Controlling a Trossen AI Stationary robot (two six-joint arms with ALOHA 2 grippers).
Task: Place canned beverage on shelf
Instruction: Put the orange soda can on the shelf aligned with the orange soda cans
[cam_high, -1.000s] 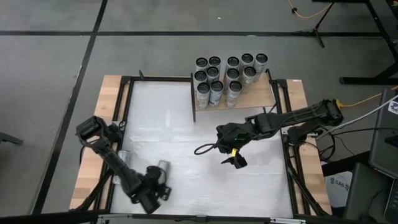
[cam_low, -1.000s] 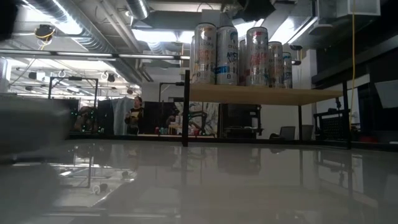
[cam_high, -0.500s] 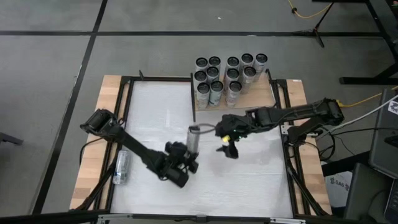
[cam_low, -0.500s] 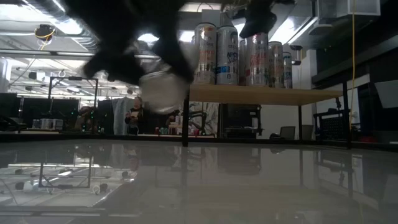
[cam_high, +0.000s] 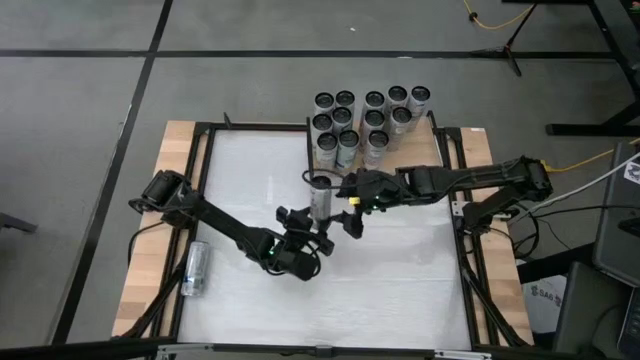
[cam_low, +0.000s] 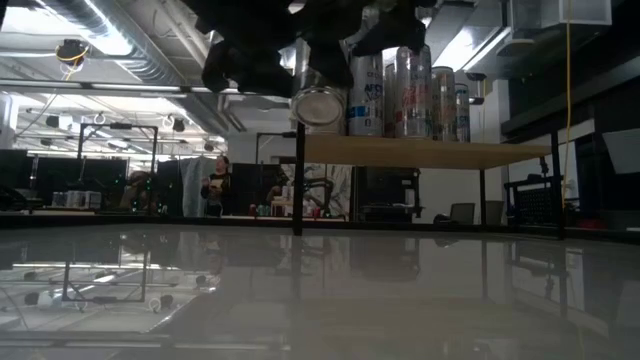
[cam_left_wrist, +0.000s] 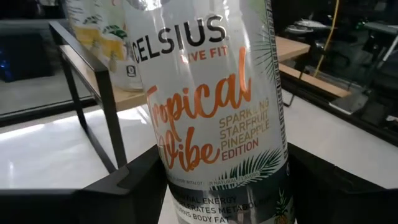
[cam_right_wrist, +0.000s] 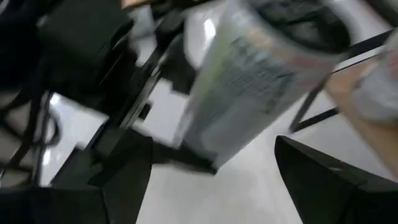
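Note:
My right gripper should next grab the can by its upper end (cam_high: 320, 188) to bring it onto the shelf (cam_high: 410, 160), while my left gripper holds the can's lower half.
My left gripper (cam_high: 316, 226) is shut on a white canned beverage (cam_high: 320, 200) with orange lettering (cam_left_wrist: 211, 112), held above the middle of the table. In the low view its round bottom (cam_low: 318, 107) hangs beside the shelf's black post. The shelf (cam_high: 410, 160) stands at the far edge, with several cans (cam_high: 370, 120) upright on it. My right gripper (cam_high: 346, 212) is open, just right of the held can. In its wrist view the can (cam_right_wrist: 261, 74) rises ahead of its spread fingers (cam_right_wrist: 124, 168); no touch shows. My left gripper pinches the can's lower half (cam_left_wrist: 186, 193) between its two fingers (cam_left_wrist: 124, 186), one on each side. The fingers come nearly level from the table's near left and lie across the can. The can stands roughly upright, top up, lifted clear of the table.
Another can (cam_high: 196, 268) lies on its side on the white tabletop just inside its left edge. Bare white tabletop (cam_high: 250, 180) spreads left of the shelf and toward the near edge. The shelf's right part is bare board.
My left gripper has swung from the table's near left toward the shelf, rising and rolling. The can it holds has gone from lying to upright and is lifted clear. My right gripper has moved toward the far left, up to the can, and has rolled.

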